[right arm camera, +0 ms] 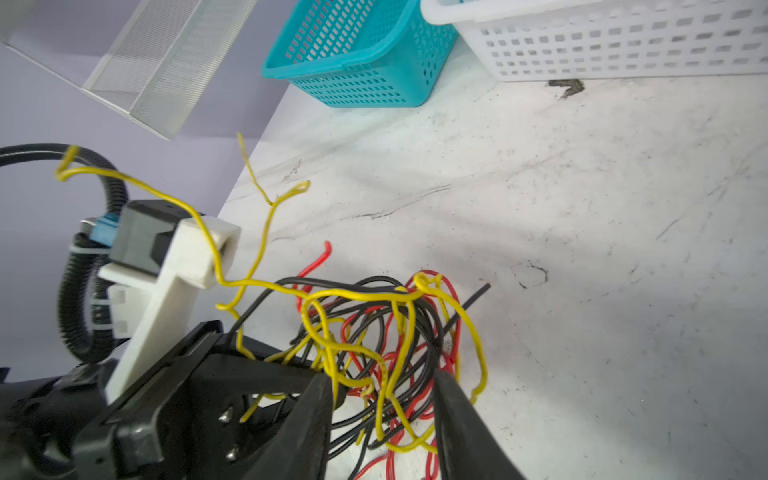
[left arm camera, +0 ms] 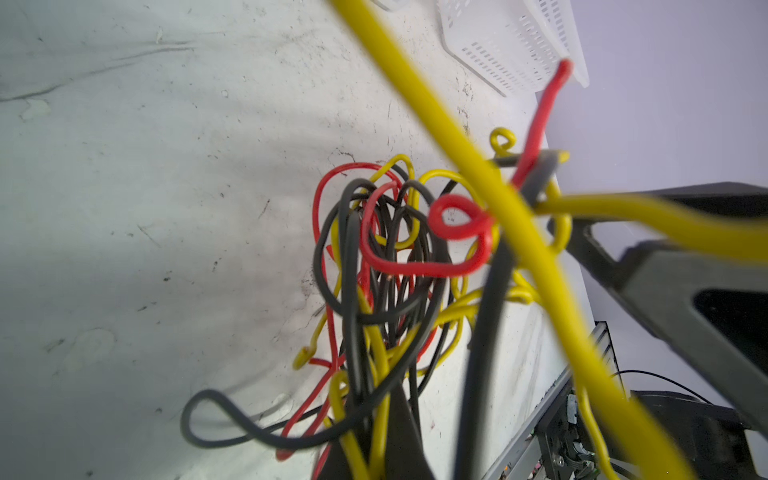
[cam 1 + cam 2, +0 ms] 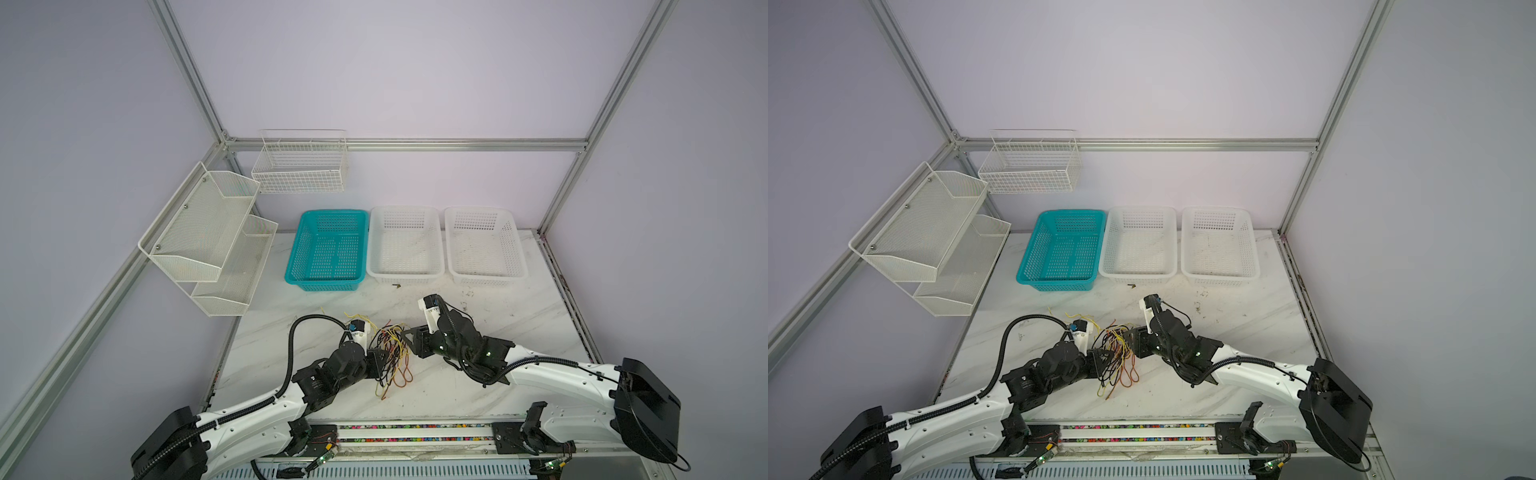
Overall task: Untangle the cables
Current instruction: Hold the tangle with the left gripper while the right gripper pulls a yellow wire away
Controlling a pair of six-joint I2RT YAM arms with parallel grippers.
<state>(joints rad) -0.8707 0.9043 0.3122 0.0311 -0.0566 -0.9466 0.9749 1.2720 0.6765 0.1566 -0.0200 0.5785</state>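
Observation:
Next, my right gripper picks up only the yellow cable bowing off the bundle's near side to untangle it from the cables.
The cables [image 3: 392, 353] [image 3: 1117, 358] are a knotted bundle of thin yellow, black and red wires, lifted partly off the marble table [image 3: 498, 328] between my two grippers. My left gripper [image 3: 380, 362] [image 2: 376, 432] is shut on several yellow and black strands at the bundle's left side. One yellow strand [image 1: 183, 208] drapes over the left wrist's white camera mount. My right gripper [image 3: 409, 338] [image 1: 384, 415] is open, its fingers [image 1: 457, 415] straddling the tangle [image 1: 374, 332] from the right, with wires running loosely between them.
A teal basket [image 3: 324, 284] and two white baskets [image 3: 405, 279] [image 3: 486, 281] line the back of the table. White mesh shelves [image 3: 208, 232] hang on the left wall and a wire basket [image 3: 299, 166] on the back wall. The table's front rail [image 3: 415, 432] runs close behind the arms.

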